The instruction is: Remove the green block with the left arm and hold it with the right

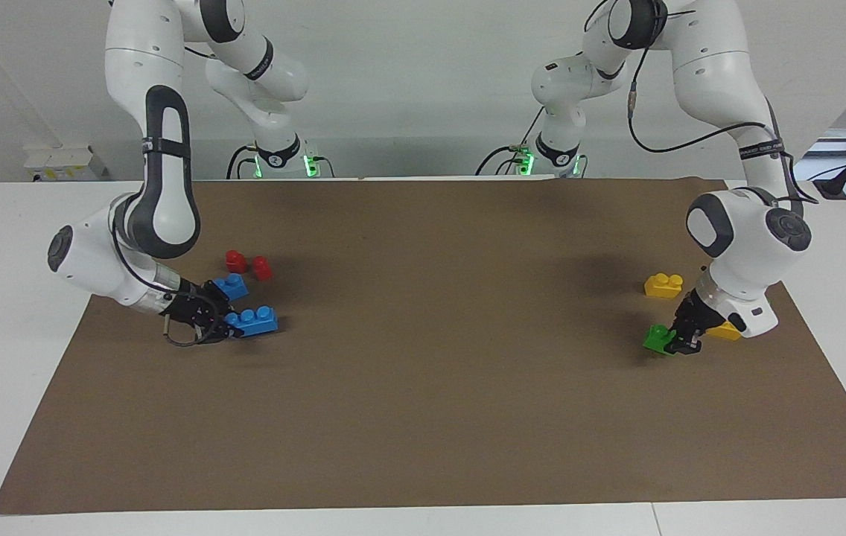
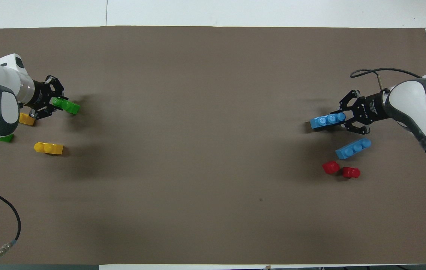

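Observation:
The long blue brick (image 2: 327, 120) sits low on the brown mat beside its shadow, so my right gripper opens next.
My left gripper (image 1: 680, 341) is low over the mat at the left arm's end of the table and is shut on one end of the green block (image 1: 659, 339). The block sticks out tilted, at or just above the mat. In the overhead view the left gripper (image 2: 56, 103) holds the green block (image 2: 67, 106) by its end. Its green twin (image 2: 6, 138) peeks out from under the left arm. My right gripper (image 1: 231, 327) is low at the right arm's end, shut on the end of a long blue brick (image 1: 258, 320); it also shows in the overhead view (image 2: 343, 118).
Two yellow bricks lie by the left gripper: one (image 2: 48, 148) nearer the robots, one (image 2: 26, 119) partly under the arm. A second blue brick (image 2: 353, 148) and two red blocks (image 2: 331, 167) (image 2: 351, 172) lie near the right gripper. A brown mat (image 1: 423, 417) covers the table.

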Controlling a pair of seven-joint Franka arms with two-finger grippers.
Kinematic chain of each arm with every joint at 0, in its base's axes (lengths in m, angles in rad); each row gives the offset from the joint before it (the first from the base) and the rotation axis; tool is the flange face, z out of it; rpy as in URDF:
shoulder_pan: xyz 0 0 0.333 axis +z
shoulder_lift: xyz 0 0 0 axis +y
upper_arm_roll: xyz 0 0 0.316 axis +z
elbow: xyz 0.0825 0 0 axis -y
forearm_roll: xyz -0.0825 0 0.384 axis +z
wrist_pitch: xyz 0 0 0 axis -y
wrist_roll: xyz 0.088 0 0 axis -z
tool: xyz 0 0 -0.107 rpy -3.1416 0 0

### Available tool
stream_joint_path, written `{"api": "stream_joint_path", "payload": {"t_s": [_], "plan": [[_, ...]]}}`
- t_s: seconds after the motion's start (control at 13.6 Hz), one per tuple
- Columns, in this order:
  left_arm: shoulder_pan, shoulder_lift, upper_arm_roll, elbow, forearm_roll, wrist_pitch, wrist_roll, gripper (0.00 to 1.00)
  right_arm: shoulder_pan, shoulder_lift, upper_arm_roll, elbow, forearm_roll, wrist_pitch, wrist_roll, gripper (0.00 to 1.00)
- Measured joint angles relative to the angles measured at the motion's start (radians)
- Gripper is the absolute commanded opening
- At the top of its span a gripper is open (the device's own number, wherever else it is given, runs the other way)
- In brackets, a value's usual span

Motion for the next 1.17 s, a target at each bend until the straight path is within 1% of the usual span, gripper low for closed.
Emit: {"api": "stream_joint_path", "payload": {"t_s": [0.22,0.29,0.37,0.44,0.51,0.59,0.66,0.73,0.81,0.95,1.1,1.17], "plan": [[0.001,0.012,0.002,0.000,0.000,0.011,-0.035,0.00,0.001,0.000,0.003,-0.018,0.000,0.019,-0.007,0.00],[0.002,0.014,0.002,0.000,0.000,0.024,-0.052,0.17,0.001,0.000,0.003,-0.020,0.000,0.019,-0.009,0.00],[0.002,0.015,0.002,0.000,0.000,0.037,-0.061,0.78,0.001,0.000,0.003,-0.021,0.000,0.019,-0.009,0.13],[0.002,0.016,0.002,-0.001,0.000,0.044,-0.066,1.00,0.001,0.000,0.003,-0.021,0.000,0.019,-0.009,0.24],[0.002,0.016,0.003,-0.002,0.000,0.051,-0.068,1.00,0.001,0.000,0.003,-0.021,0.000,0.019,-0.009,0.40],[0.003,0.017,0.004,-0.002,0.000,0.055,-0.069,1.00,0.001,0.000,0.004,-0.021,0.000,0.019,-0.010,0.60],[0.006,0.017,0.005,-0.002,0.000,0.056,-0.070,1.00,0.001,0.000,0.004,-0.021,0.000,0.019,-0.010,0.84],[0.013,0.017,0.005,-0.002,0.000,0.056,-0.070,1.00,0.002,0.000,0.005,-0.021,0.000,0.019,-0.010,0.97],[0.018,0.017,0.005,-0.002,0.000,0.057,-0.069,1.00,0.004,0.000,0.005,-0.021,0.000,0.019,-0.010,1.00],[0.020,0.016,0.004,0.008,0.008,0.057,-0.067,1.00,0.018,-0.002,0.006,-0.021,0.000,0.015,-0.008,1.00],[0.018,0.004,-0.008,0.035,0.079,0.039,-0.058,1.00,0.029,-0.029,0.006,-0.010,0.000,-0.018,0.020,1.00],[0.014,-0.009,-0.015,0.058,0.105,0.000,-0.045,1.00,0.037,-0.054,0.006,0.005,-0.003,-0.051,0.028,1.00]]}}
